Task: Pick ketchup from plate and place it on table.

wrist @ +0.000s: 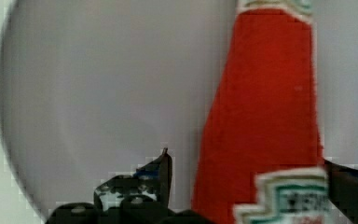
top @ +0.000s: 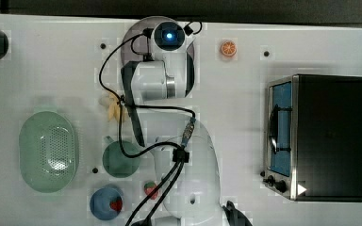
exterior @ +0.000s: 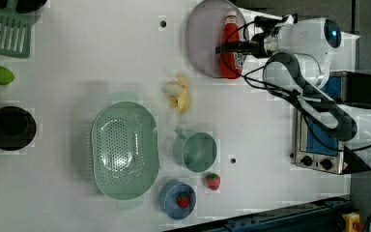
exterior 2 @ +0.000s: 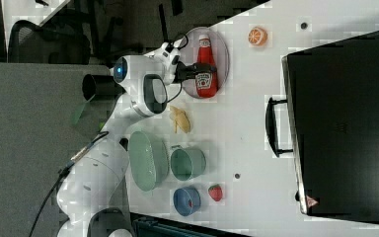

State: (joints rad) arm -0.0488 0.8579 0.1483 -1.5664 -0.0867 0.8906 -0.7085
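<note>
I will next take hold of the ketchup with my gripper by its middle [exterior: 233,38] [wrist: 258,149], so that I can move the ketchup onto the table.
The ketchup [exterior: 231,31] is a red bottle with a white cap, lying flat on the pale mauve plate [exterior: 203,38] at the far edge of the white table [exterior: 101,58]. My gripper [exterior: 229,48] is open and low over the bottle's middle. In the wrist view the ketchup [wrist: 261,107] runs between the two dark fingers [wrist: 161,172], with a gap showing beside the one finger. The right view shows the gripper [exterior 2: 202,69] reaching across the ketchup [exterior 2: 205,52] on the plate [exterior 2: 223,54]. In the top view the arm covers most of the plate [top: 132,35].
An orange slice [top: 228,48] lies near the plate and a toaster oven [top: 325,136] stands beyond it. A banana [exterior: 181,94], a green cup [exterior: 198,151], a green perforated basket [exterior: 124,152], a strawberry [exterior: 213,181] and a blue bowl [exterior: 177,199] sit mid-table.
</note>
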